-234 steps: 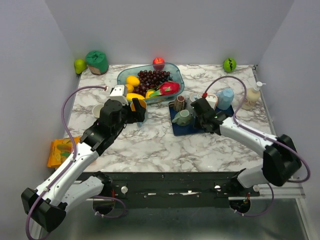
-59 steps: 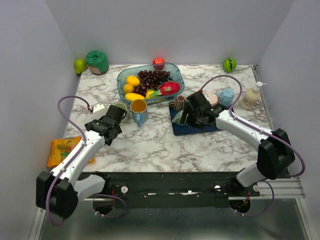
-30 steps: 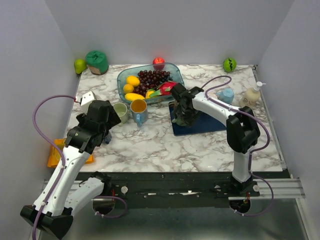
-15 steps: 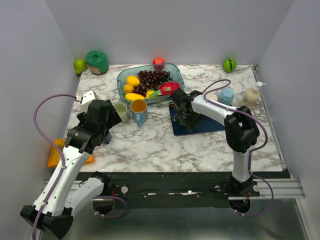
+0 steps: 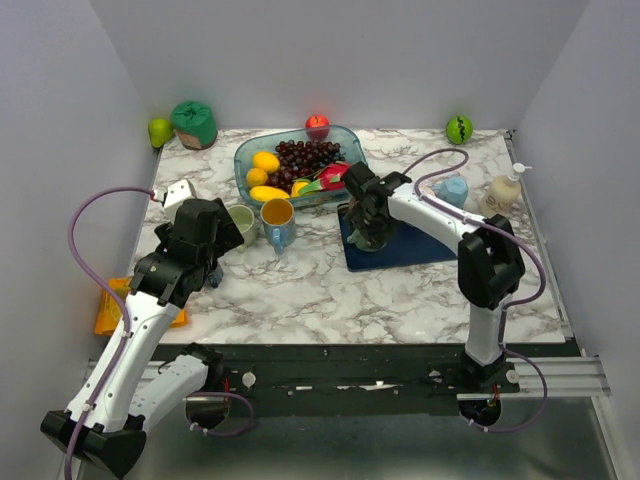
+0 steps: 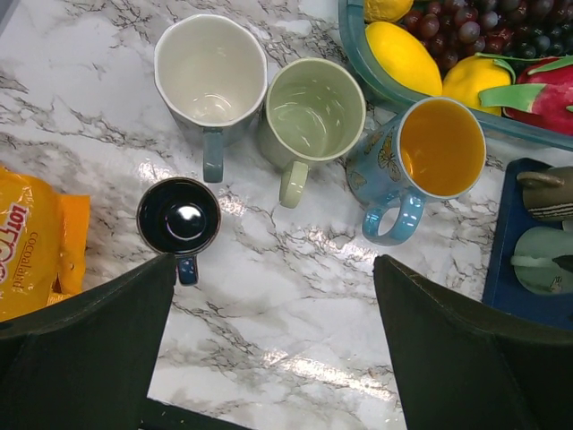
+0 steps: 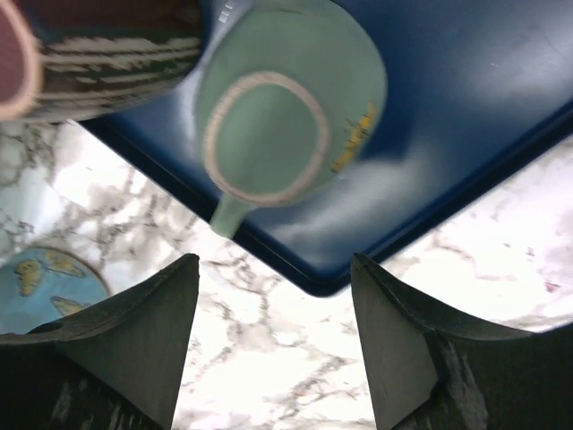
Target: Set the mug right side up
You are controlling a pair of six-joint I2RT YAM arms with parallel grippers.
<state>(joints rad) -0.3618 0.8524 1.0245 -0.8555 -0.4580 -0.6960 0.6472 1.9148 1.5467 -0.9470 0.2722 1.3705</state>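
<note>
The robot will next pick up the green mug by its handle with the right gripper. The mug can then go to the left gripper and be turned right side up.
The mug is pale green and stands upside down on a dark blue mat, its base ring facing up and its handle toward the mat's edge. It also shows at the right edge of the left wrist view. My right gripper hangs open just above it, with nothing between its fingers. In the top view the right gripper covers most of the mug. My left gripper stands wide open and empty over bare marble, near a row of upright mugs.
Upright mugs stand to the left: white, light green, blue with an orange inside, small dark one. A brown striped mug lies beside the green one. Fruit bowl, snack bag, soap bottle.
My right gripper has shifted slightly over the mat's left end and still hovers above the mug. The left arm has moved sideways.
</note>
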